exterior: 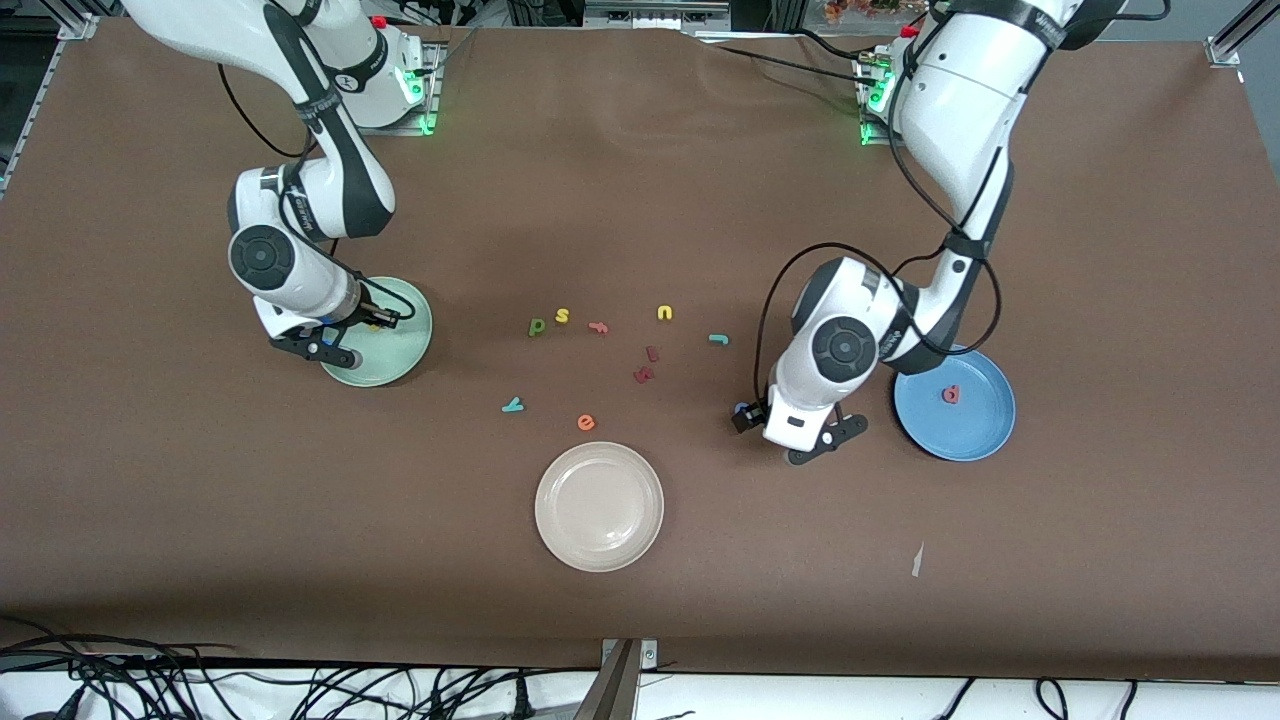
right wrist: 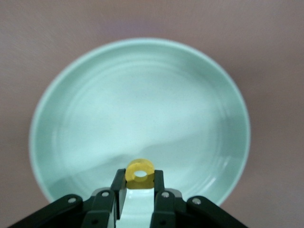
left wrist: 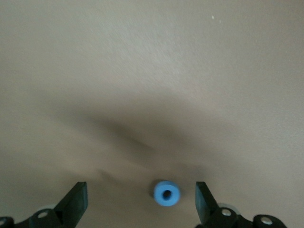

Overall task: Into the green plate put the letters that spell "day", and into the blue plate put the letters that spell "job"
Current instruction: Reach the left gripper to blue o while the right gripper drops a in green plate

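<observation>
The blue "o" should help spell "job" in the blue plate (exterior: 975, 435), so my left gripper will grab the "o" next by its round outer rim (exterior: 740, 407).
My right gripper (right wrist: 139, 180) is shut on the yellow "a" (right wrist: 139, 173) and holds it over the green plate (right wrist: 190, 95), which lies at the right arm's end of the table (exterior: 402, 350). My left gripper (left wrist: 141, 194) hangs open low over the table, with the blue "o" (left wrist: 166, 193) lying between its fingers, untouched. In the front view that gripper (exterior: 748, 418) is beside the blue plate (exterior: 975, 435), which holds a pinkish-red letter (exterior: 950, 395). On the cloth lie the dark green letter (exterior: 537, 326), the teal "y" (exterior: 513, 405) and the teal "j" (exterior: 718, 340).
A yellow "s" (exterior: 562, 316), pink "f" (exterior: 598, 327), yellow "u" (exterior: 665, 313), two dark red letters (exterior: 647, 365) and an orange "e" (exterior: 586, 423) are scattered mid-table. A cream-white plate (exterior: 598, 506) lies nearer the front camera. A scrap of paper (exterior: 917, 560) lies toward the left arm's end.
</observation>
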Tool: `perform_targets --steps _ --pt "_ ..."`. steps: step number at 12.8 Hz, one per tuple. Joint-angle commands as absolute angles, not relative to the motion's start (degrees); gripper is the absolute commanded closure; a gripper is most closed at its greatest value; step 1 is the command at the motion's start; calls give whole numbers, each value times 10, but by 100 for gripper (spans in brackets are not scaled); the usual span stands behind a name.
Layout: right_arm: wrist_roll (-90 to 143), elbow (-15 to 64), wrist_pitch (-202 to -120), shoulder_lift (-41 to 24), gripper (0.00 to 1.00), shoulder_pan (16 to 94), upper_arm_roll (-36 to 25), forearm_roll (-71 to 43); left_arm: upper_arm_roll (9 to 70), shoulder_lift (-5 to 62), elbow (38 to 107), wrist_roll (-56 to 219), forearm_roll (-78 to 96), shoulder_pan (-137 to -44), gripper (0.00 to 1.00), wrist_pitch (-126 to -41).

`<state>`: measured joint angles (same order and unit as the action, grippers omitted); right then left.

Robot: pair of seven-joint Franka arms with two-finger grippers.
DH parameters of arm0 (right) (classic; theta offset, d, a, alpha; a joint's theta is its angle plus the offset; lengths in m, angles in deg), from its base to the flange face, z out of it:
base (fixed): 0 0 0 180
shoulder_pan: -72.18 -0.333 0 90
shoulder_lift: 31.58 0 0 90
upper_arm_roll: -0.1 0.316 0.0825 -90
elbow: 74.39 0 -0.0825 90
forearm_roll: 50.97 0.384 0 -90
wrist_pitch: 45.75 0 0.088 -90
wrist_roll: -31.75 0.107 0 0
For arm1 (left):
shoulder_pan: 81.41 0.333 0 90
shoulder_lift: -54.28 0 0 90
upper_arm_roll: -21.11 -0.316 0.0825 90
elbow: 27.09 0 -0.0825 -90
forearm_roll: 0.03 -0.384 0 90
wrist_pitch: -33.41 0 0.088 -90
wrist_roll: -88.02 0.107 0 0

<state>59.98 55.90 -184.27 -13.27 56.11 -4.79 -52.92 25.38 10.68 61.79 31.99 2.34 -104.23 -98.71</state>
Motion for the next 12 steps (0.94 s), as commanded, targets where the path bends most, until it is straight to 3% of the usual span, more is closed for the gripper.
perform_targets --steps 1,3,7,9,12 --pt "597 578 -1867 -133 82 559 -50 -533 246 79 581 242 31 -1059 0 -1009" --pt "598 576 -1867 -133 0 561 -50 -533 245 59 561 215 26 -1066 3 -1010" --pt "616 535 -1806 -163 0 558 -31 -527 243 52 561 203 19 -1075 18 -1019" --pt "681 486 -1761 -156 0 554 -6 -526 243 52 563 203 17 -1078 29 -1019" --pt "813 438 -1767 -127 0 546 40 -524 243 52 568 189 16 -1080 47 -1019"
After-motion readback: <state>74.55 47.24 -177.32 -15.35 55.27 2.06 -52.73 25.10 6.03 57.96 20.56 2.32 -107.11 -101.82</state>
